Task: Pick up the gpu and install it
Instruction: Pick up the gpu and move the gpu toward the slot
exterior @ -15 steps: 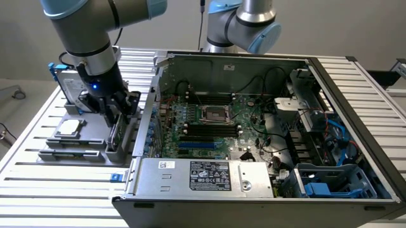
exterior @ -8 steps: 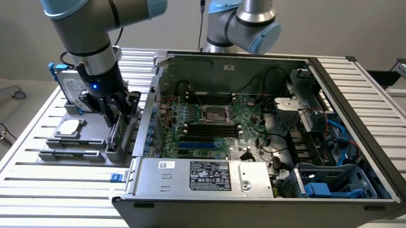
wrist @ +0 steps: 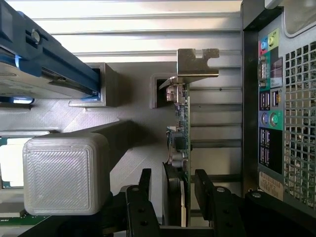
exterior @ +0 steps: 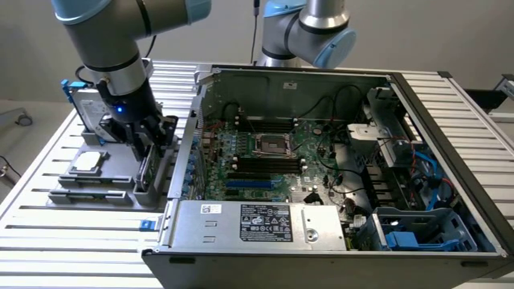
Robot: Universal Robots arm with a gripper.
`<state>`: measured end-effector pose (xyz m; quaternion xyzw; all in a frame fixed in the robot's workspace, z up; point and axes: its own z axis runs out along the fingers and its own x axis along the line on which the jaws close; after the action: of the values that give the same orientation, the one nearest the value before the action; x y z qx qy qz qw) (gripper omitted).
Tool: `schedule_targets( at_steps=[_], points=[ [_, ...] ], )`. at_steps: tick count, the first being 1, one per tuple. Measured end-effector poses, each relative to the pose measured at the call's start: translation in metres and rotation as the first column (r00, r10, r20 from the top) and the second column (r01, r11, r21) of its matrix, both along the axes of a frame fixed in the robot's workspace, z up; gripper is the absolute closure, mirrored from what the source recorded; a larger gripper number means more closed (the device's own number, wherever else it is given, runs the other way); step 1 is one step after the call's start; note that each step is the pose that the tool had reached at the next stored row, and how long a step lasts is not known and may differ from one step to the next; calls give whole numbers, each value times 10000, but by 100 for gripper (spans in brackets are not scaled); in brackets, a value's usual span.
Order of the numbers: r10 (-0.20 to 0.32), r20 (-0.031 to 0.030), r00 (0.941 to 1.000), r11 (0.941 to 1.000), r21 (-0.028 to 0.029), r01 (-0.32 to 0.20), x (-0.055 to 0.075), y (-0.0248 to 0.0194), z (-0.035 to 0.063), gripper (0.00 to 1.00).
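The ends of my gripper's fingers reach down beside the black cooler [wrist: 172, 192] and the green board [wrist: 187, 143], and closing would catch the GPU, so it is now time to close.
The gpu [wrist: 180, 129] stands on edge in a slot of the grey holder [exterior: 90, 194], seen edge-on in the wrist view as a green board with a black cooler on one face. Its silver bracket [wrist: 197, 62] is at the far end. In the exterior view the gpu [exterior: 149, 165] sits at the holder's side nearest the case. My gripper [wrist: 174, 190] is lowered over it, one finger on each side of the card. It is open, with a small gap showing between the fingers [wrist: 145, 187] and the card. In the exterior view the gripper [exterior: 148, 143] hangs just above the holder.
The silver hard drive in a blue frame [exterior: 83, 107] and the square processor chip [exterior: 88, 161] sit in the same holder. The open computer case [exterior: 386, 81] lies at the exterior view's right, with the motherboard and its blue slot [exterior: 249, 182] exposed. A second arm [exterior: 309, 27] stands behind the case.
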<state>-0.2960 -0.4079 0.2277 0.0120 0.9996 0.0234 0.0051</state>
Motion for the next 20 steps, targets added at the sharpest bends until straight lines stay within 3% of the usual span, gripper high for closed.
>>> schedule_targets(
  at_steps=[10,13,15,20],
  points=[
    [49,0,10000,10000,1,-49,-7,-11,1,52],
    [50,0,10000,10000,0,-50,-6,-13,2,60],
    [49,0,10000,10000,0,-49,-6,-13,2,71],
    [49,0,10000,10000,0,-49,-6,-13,2,71]
  ],
)
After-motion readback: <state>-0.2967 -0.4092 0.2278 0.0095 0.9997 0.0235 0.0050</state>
